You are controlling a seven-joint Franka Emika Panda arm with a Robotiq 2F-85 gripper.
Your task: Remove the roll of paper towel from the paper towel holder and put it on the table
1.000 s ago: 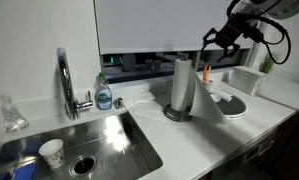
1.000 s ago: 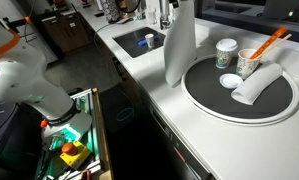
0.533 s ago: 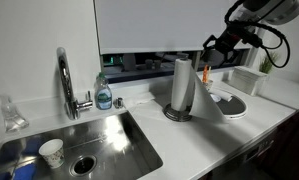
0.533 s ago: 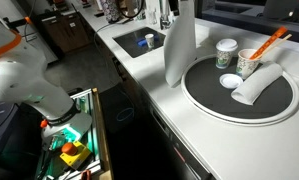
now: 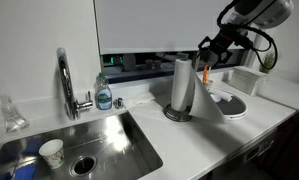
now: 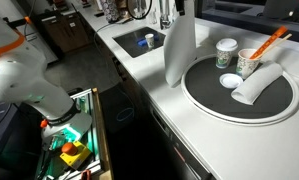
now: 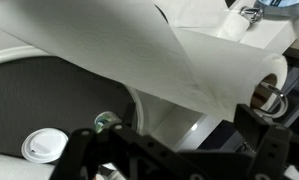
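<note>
I will next grab the paper towel roll's top rim beside its hollow core, to lift it off the holder and stand it upright.
The roll of paper towel (image 5: pixel 182 84) stands upright on the paper towel holder, whose dark ringed base (image 5: pixel 177 114) shows under it on the white table (image 5: pixel 144 101). A loose sheet flares off its right side. The roll also shows in an exterior view (image 6: pixel 179 45) and in the wrist view (image 7: pixel 219 55), where its hollow core faces right. My gripper (image 5: pixel 210 54) is open and empty. It hangs just above and to the right of the roll's top, not touching it. In the wrist view my gripper (image 7: pixel 179 150) has one dark finger (image 7: pixel 267 140) beside the roll's end.
A round dark plate with a white rim (image 6: pixel 194 100) holds cups and a rolled cloth right beside the roll. The sink (image 5: pixel 89 145), chrome tap (image 5: pixel 65 80) and soap bottle (image 5: pixel 104 95) lie on the far side of the roll. The counter edge (image 6: pixel 154 115) runs close by.
My gripper has moved a little down and to the left, closer to the roll's top. The roll and holder have not moved.
</note>
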